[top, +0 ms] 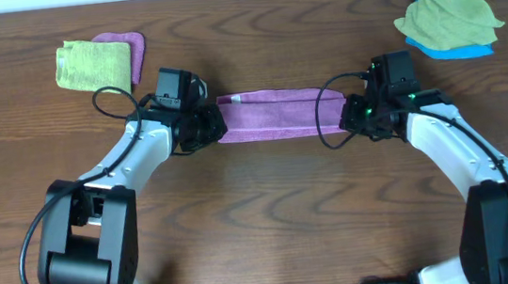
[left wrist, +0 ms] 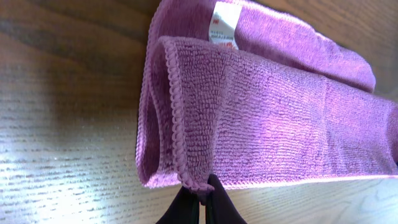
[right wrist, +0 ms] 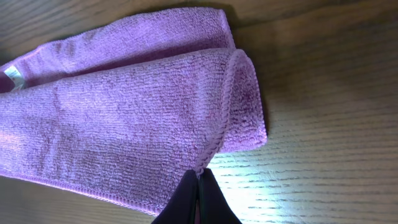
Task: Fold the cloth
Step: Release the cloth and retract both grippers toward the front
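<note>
My left gripper holds the top layer's corner [left wrist: 191,181] low at the bottom layer's front edge [left wrist: 160,182], so it is now time to release the lilac-purple cloth.
The lilac-purple cloth [top: 279,114] lies folded into a long narrow strip across the middle of the table, with its small white label [left wrist: 224,23] near its left end. My left gripper [top: 207,126] is shut on the cloth's left corner [left wrist: 200,186]. My right gripper [top: 357,112] is shut on the cloth's right corner [right wrist: 200,171]. The top layer is folded over the bottom one in both wrist views [right wrist: 124,118].
A lime-green cloth [top: 93,63] lies on a purple cloth [top: 131,47] at the back left. Another lime-green cloth [top: 448,12] lies on a blue cloth [top: 457,48] at the back right. The wooden table [top: 290,214] shows in front.
</note>
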Robot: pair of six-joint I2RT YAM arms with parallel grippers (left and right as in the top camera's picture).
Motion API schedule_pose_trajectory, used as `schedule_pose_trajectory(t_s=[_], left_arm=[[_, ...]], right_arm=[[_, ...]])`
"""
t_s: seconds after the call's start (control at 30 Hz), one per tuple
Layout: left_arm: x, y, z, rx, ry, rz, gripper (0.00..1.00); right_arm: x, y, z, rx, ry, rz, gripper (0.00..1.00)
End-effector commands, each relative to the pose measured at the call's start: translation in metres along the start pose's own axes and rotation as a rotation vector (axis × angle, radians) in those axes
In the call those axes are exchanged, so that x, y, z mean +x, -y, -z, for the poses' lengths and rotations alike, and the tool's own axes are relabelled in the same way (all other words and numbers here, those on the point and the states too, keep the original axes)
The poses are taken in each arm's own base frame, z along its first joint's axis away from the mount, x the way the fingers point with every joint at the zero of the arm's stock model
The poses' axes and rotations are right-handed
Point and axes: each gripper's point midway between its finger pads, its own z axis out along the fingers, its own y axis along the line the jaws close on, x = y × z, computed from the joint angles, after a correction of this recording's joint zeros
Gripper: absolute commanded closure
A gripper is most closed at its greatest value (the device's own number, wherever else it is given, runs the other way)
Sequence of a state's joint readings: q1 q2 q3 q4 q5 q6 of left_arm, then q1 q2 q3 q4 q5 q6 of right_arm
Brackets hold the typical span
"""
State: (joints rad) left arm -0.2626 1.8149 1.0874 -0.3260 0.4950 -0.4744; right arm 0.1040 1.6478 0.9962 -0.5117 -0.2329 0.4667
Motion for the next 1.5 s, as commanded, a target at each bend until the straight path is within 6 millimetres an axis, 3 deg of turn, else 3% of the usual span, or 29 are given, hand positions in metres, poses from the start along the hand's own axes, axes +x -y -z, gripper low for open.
schedule_pose_trajectory(t_s=[0.0,0.07,0.1,0.13,0.17,0.23,0.33,0.53,0.67,0.77,0.87,1.0,1.17,1.37,1.47], left_arm=[[-0.005,0.003,0.004,0.011,0.001,0.013,0.94],[-0.004,0.003,0.004,0.011,-0.001,0.017,0.94],[-0.005,0.004,0.004,0.012,0.002,0.016,0.86],[-0.005,0.004,0.004,0.012,0.003,0.016,0.53],[-0.006,0.004,0.004,0.013,0.005,0.022,0.03],[-0.006,0.004,0.004,0.014,0.007,0.021,0.05],[-0.008,0.005,0.004,0.019,0.015,0.017,0.05],[-0.012,0.023,0.007,0.099,0.008,-0.003,0.05],[-0.009,0.024,0.012,0.088,0.005,0.0,0.05],[-0.019,0.025,0.031,0.063,0.072,-0.031,0.05],[-0.03,0.039,0.066,0.071,0.171,-0.092,0.05],[-0.025,0.051,0.121,0.024,0.285,-0.19,0.05],[0.009,0.049,0.179,-0.062,0.349,-0.246,0.05],[0.074,0.039,0.217,-0.048,0.442,-0.301,0.05],[0.107,0.025,0.223,0.0,0.464,-0.296,0.05]], right_arm=[[-0.006,0.0,0.001,0.017,0.017,-0.004,0.98],[-0.007,0.0,0.001,0.015,0.021,-0.002,0.98],[-0.008,-0.001,0.001,0.013,0.025,-0.001,0.91],[-0.009,-0.001,0.001,0.012,0.028,0.002,0.73],[-0.01,-0.002,0.001,0.009,0.034,0.014,0.54],[-0.012,-0.003,0.001,0.005,0.041,0.029,0.5],[-0.013,-0.003,0.002,0.003,0.046,0.03,0.29],[-0.016,-0.004,0.002,-0.002,0.056,0.032,0.27],[-0.008,0.0,0.001,0.014,0.025,0.03,0.23],[-0.01,-0.001,0.006,0.013,0.033,0.068,0.18],[-0.014,-0.003,0.018,0.006,0.062,0.076,0.14],[-0.021,-0.004,0.06,0.043,0.161,0.128,0.13],[-0.011,-0.003,0.127,0.106,0.285,0.201,0.09],[0.033,0.003,0.197,0.077,0.425,0.257,0.07],[0.06,0.008,0.221,0.023,0.502,0.266,0.07]])
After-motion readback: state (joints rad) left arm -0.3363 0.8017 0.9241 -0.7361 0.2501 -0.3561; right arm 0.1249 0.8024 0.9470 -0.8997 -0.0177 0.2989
